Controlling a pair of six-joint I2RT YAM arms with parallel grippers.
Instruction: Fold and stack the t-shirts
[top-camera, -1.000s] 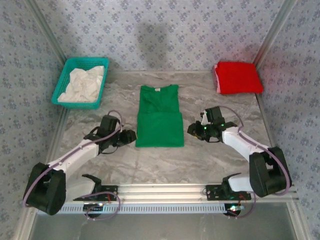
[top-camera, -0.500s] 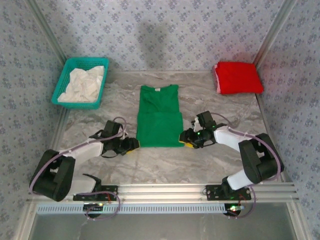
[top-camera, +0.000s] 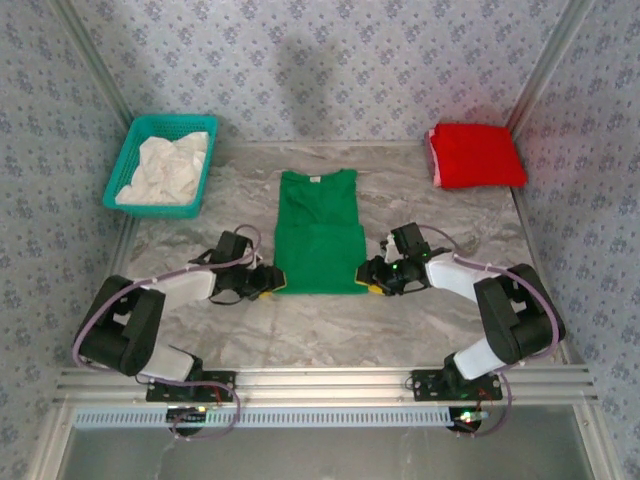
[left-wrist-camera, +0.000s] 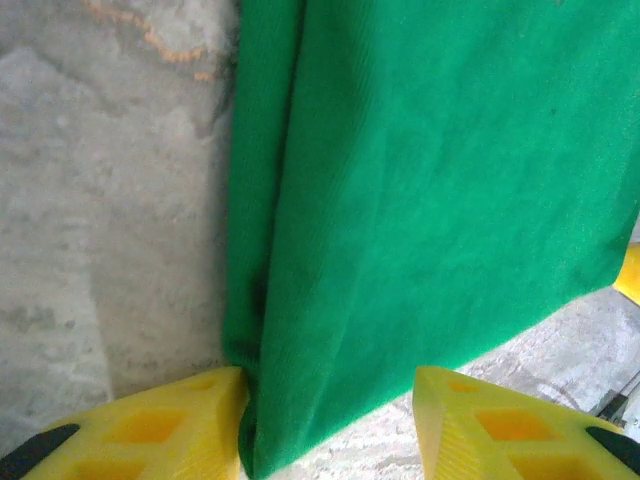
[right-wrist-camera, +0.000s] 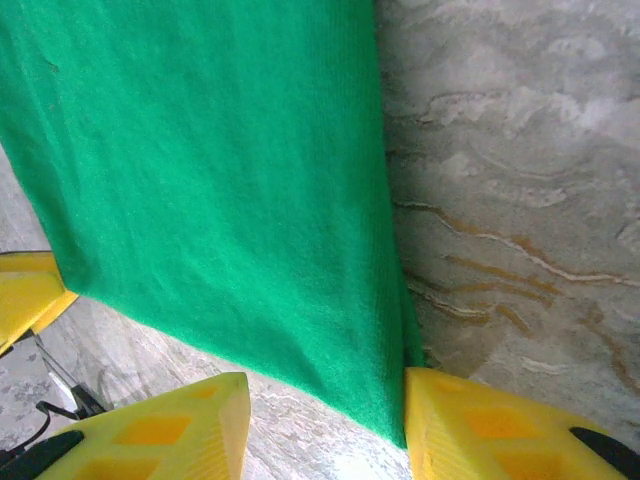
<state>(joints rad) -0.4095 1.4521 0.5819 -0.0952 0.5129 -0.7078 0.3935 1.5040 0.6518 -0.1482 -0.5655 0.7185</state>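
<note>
I should next fold the near folded edge of the green t-shirt toward the collar. For that, my left gripper should pinch the green t-shirt's near left corner (top-camera: 280, 289) (left-wrist-camera: 279, 428), to match the right gripper's corner.
The green t-shirt (top-camera: 318, 232) lies flat mid-table, sleeves folded in, collar toward the far side. My left gripper (top-camera: 272, 284) is open at its near left corner, and the green t-shirt (left-wrist-camera: 420, 180) corner sits between the yellow fingers (left-wrist-camera: 160, 425). My right gripper (top-camera: 368, 279) is open at the near right corner, with the green t-shirt (right-wrist-camera: 210, 160) hem between its fingers (right-wrist-camera: 480, 425). The red t-shirt (top-camera: 476, 155) rests folded at the far right corner.
A teal mesh basket (top-camera: 135, 145) holding white cloth stands at the far left. Patterned walls enclose the marble table (top-camera: 320, 325) on three sides. An aluminium rail (top-camera: 320, 380) runs along the near edge.
Both grippers have come down at the green shirt's near corners; the fabric now lies between each pair of open fingers.
</note>
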